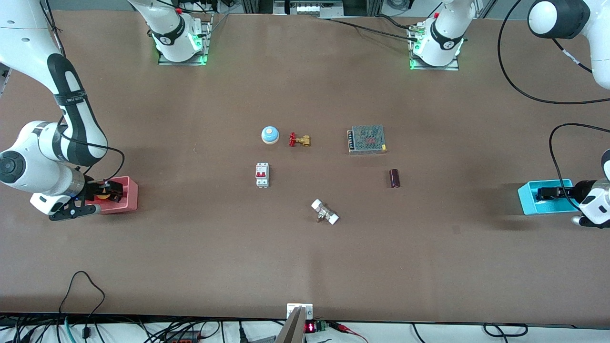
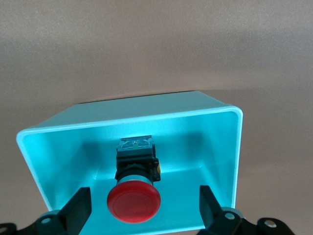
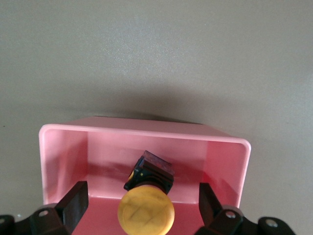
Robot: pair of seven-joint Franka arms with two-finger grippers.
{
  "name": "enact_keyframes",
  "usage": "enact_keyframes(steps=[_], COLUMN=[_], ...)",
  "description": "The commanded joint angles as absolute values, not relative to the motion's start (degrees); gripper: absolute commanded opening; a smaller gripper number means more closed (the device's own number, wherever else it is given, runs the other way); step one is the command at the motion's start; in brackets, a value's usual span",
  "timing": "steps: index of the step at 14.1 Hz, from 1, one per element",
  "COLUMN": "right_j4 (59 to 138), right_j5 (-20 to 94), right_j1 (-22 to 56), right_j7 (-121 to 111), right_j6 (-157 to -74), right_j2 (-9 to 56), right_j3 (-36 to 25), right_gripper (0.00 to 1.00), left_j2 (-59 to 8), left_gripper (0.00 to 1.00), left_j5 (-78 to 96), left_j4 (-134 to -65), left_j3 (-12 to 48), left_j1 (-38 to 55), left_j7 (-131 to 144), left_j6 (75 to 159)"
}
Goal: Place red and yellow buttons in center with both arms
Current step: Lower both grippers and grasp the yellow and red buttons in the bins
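Next, my right gripper grabs its black body below the yellow cap (image 3: 149,173) to place the yellow button (image 3: 145,213) in the center.
The red button (image 2: 133,200) lies in the cyan bin (image 2: 215,147) at the left arm's end of the table. My left gripper (image 2: 144,193) is open, with its fingers (image 2: 80,208) on either side of the red cap and not touching it. The yellow button (image 3: 145,213) lies in the pink bin (image 3: 63,161) at the right arm's end. My right gripper (image 3: 142,192) is open around it in the same way. In the front view the left gripper (image 1: 545,193) is in the cyan bin (image 1: 526,202) and the right gripper (image 1: 107,190) in the pink bin (image 1: 129,193). The center (image 1: 319,174) is bare brown tabletop.
Around the center lie a blue-and-white bell (image 1: 269,135), a brass valve with a red handle (image 1: 299,140), a grey mesh box (image 1: 366,138), a white breaker (image 1: 262,175), a dark red cylinder (image 1: 394,178) and a white-ended fitting (image 1: 325,212).
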State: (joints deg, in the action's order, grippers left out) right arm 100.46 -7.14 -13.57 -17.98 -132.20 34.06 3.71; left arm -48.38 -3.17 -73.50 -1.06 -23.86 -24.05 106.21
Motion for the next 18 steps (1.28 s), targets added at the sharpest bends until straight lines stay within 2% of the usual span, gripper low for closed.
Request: enact_keyframes(steps=[1, 2, 4, 7, 10, 12, 14, 18], right_j4=[102.65, 102.74, 103.09, 103.1, 103.01, 102.83, 102.66, 101.43], right_j5=[-8.17, -8.17, -8.17, -8.26, -8.26, -8.26, -8.26, -8.09], right_j1=[-14.33, -14.33, -14.33, -14.41, -14.5, -14.5, -14.5, -14.41], right_j7=[-18.54, -18.54, -18.54, -20.38, -20.92, -20.92, -21.27, -22.59], right_j6=[-133.07, -133.07, -133.07, -133.07, -133.07, -132.98, -132.98, -132.72], right_j2=[32.78, 32.78, 32.78, 32.87, 32.96, 32.96, 32.96, 32.35], right_j3=[4.22, 4.22, 4.22, 4.22, 4.22, 4.22, 4.22, 4.22], right_gripper=[1.0, 1.0, 0.97, 0.8, 0.54, 0.41, 0.37, 0.32], left_j2=[-48.25, -48.25, -48.43, -48.43, -48.25, -47.82, -47.29, -40.45], left_gripper=[0.79, 0.7, 0.58, 0.36, 0.3, 0.29, 0.28, 0.24], left_j5=[-4.04, -4.04, -4.04, -4.04, -4.04, -3.96, -3.87, -3.69], left_j4=[-73.74, -73.74, -73.83, -73.83, -73.74, -73.74, -73.22, -72.07], left_j3=[-0.97, -0.97, -0.97, -0.97, -0.88, -0.88, -0.79, 0.26], left_j1=[-23.91, -23.91, -23.99, -23.91, -23.64, -23.82, -23.99, -22.07], left_j7=[-25.22, -25.14, -25.05, -25.05, -25.05, -25.05, -24.87, -24.17], left_j6=[105.73, 105.65, 105.56, 105.47, 105.38, 105.38, 105.03, 94.5])
